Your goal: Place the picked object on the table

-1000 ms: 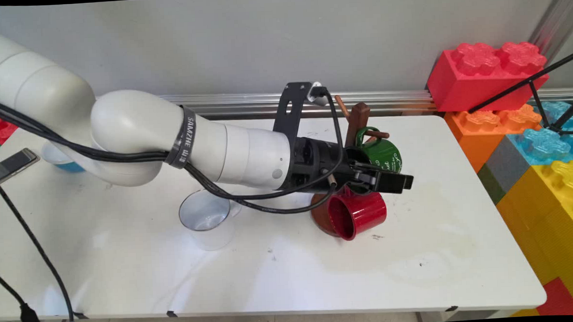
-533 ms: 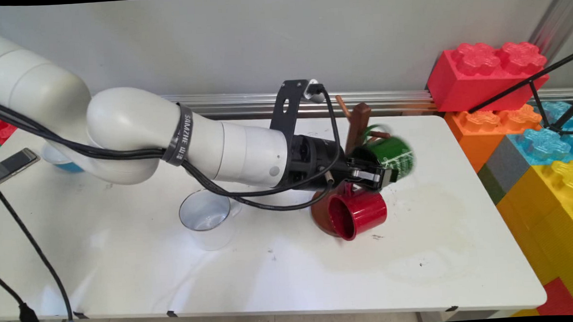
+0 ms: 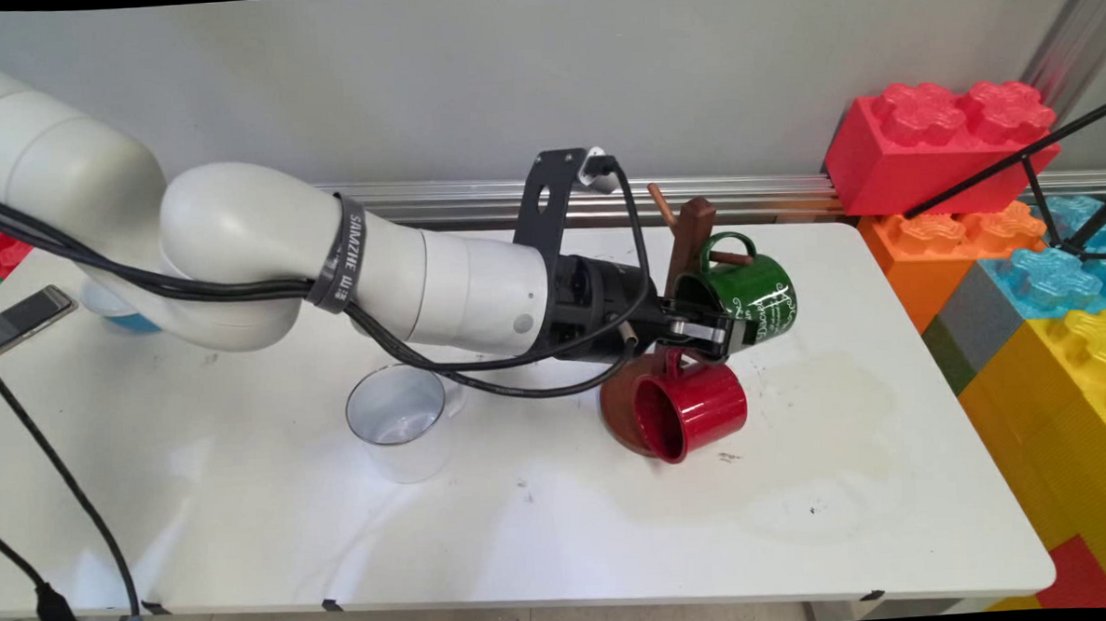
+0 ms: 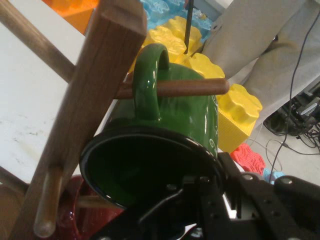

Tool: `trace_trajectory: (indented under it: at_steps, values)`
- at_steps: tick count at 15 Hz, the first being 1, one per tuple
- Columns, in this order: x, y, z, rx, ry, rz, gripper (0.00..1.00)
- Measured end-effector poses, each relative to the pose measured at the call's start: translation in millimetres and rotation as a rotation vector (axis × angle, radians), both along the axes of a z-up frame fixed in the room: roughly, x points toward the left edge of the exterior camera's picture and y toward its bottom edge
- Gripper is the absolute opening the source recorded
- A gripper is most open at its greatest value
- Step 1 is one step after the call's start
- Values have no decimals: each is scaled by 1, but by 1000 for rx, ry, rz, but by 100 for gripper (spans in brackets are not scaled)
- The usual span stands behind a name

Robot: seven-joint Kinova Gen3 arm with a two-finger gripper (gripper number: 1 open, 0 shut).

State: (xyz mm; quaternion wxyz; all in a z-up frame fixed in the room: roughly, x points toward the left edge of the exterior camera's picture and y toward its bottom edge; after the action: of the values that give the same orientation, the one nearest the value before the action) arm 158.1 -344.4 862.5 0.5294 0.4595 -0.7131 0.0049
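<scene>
I already hold the green mug by its rim (image 4: pixel 150 131) with my gripper and should take it off the peg next. That grip leaves the green mug's handle (image 4: pixel 146 82) free to slip off the peg.
A green mug (image 3: pixel 750 293) hangs by its handle on a peg (image 4: pixel 192 87) of the wooden mug tree (image 3: pixel 690 232), its dark mouth turned toward the hand. My gripper (image 3: pixel 717 333) is at the lower rim of that mug, closed, and the rim is held between the fingers. In the hand view the green mug (image 4: pixel 185 112) fills the middle, the tree's post (image 4: pixel 95 100) slants across the left, and my gripper (image 4: pixel 216 186) rises beneath the mug's mouth. A red mug (image 3: pixel 693 412) hangs lower on the tree, above its round brown base (image 3: pixel 616 406).
A white mug stands left of the tree, under the arm. A phone (image 3: pixel 26 315) and a blue-and-white bowl (image 3: pixel 112 306) sit at the far left. Large toy bricks (image 3: pixel 947 139) are stacked beyond the table's right edge.
My gripper has pulled back to the left, from alongside the green mug's body to its rim. The mug swung on its peg and now hangs still, a little farther right.
</scene>
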Motion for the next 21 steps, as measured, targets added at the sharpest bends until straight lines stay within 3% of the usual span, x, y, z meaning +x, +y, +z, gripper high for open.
trace_trajectory:
  at_steps: [12,21]
  values:
    - [5,6,9,18,4,-2,0]
    - [-8,18,26,35,36,-29,0]
